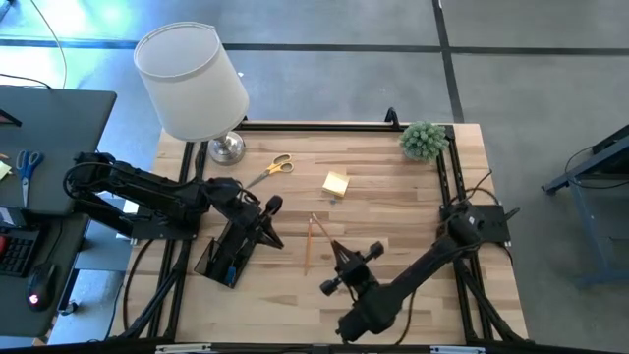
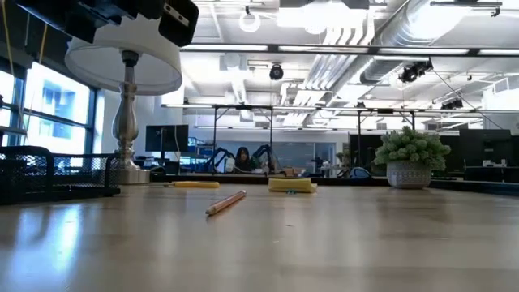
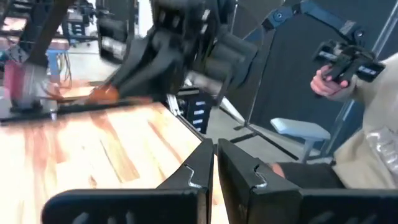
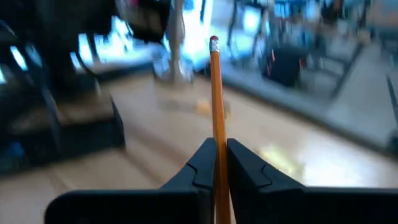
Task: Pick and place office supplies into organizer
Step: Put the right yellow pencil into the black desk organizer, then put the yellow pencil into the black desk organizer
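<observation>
The pencil's eraser end is over open wood, short of the organizer. My right gripper keeps hold of the pencil for now and should move about 5 cm toward the black organizer (image 1: 224, 258) and about 1 cm down before it lets go.
The black organizer (image 1: 224, 258) stands at the table's near left, and my left gripper (image 1: 275, 238) hovers shut and empty above its right end. My right gripper (image 1: 341, 260), near the table's middle front, is shut on a wooden pencil (image 4: 215, 99). A second pencil (image 1: 307, 248) lies flat on the wood just left of it. Yellow-handled scissors (image 1: 270, 169) and a yellow sticky-note pad (image 1: 335, 183) lie farther back on the table. My right gripper pinches the pencil's shaft (image 4: 218, 163) between its two fingers. The pencil runs along the fingers and sticks out ahead of them, its eraser end (image 4: 214, 42) pointing toward the table's far left. It is lifted clear of the table.
A white-shaded lamp (image 1: 192, 84) stands at the far left corner and a small green plant (image 1: 423, 140) at the far right. A side desk with blue-handled scissors (image 1: 28, 162) is off the table's left. A person (image 3: 367, 124) holding a controller sits beyond the near edge.
</observation>
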